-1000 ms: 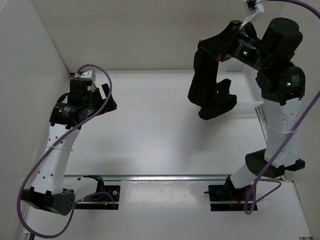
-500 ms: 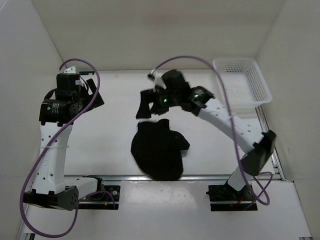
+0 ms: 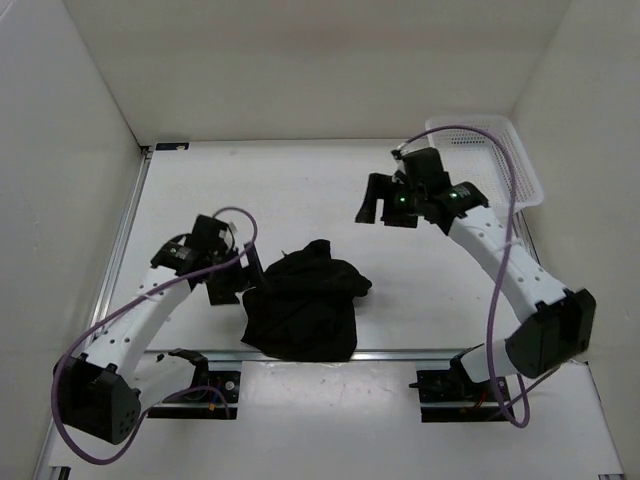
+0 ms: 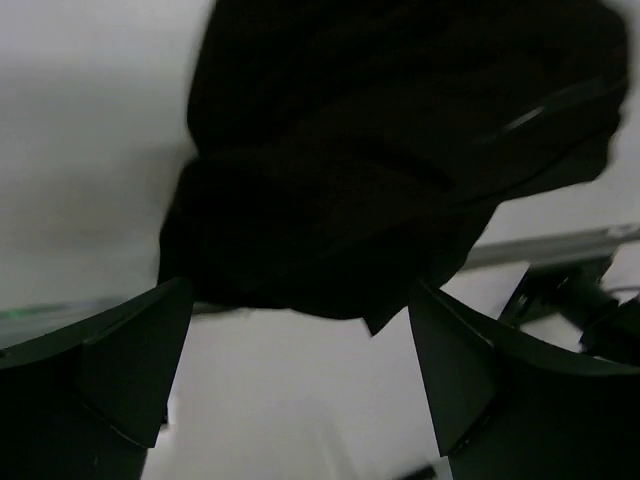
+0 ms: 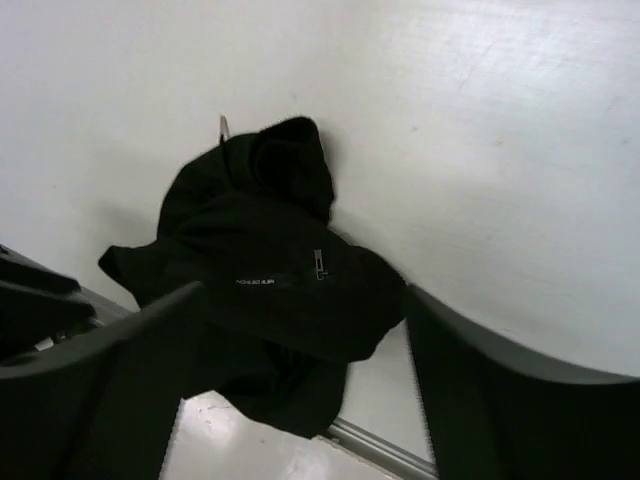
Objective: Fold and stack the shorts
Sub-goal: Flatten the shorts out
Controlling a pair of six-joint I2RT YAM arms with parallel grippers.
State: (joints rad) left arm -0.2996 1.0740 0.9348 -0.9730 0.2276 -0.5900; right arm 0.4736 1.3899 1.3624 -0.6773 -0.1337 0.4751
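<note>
The black shorts [image 3: 303, 305] need to be stretched open for folding, so the robot's right gripper will next grip an edge of the shorts away from the left gripper.
The black shorts [image 3: 303, 305] lie in a crumpled heap on the white table near its front edge, held by neither gripper. My left gripper [image 3: 236, 279] is low beside the heap's left side, open; in the left wrist view the shorts [image 4: 400, 150] fill the space just beyond its tips [image 4: 298, 335], with bare table between the fingers. My right gripper [image 3: 381, 208] hangs open above the table, up and to the right of the heap. The right wrist view looks down on the shorts [image 5: 270, 290], with that gripper [image 5: 303, 300] well above them and empty.
A white mesh basket [image 3: 500, 150] stands at the back right corner, partly behind the right arm. A metal rail [image 3: 400, 353] runs along the table's front edge, right by the heap. White walls close in the left, back and right sides.
The right gripper opened and let the shorts fall onto the table, then pulled back to the right. The left arm swung down from the back left to the heap's left side.
</note>
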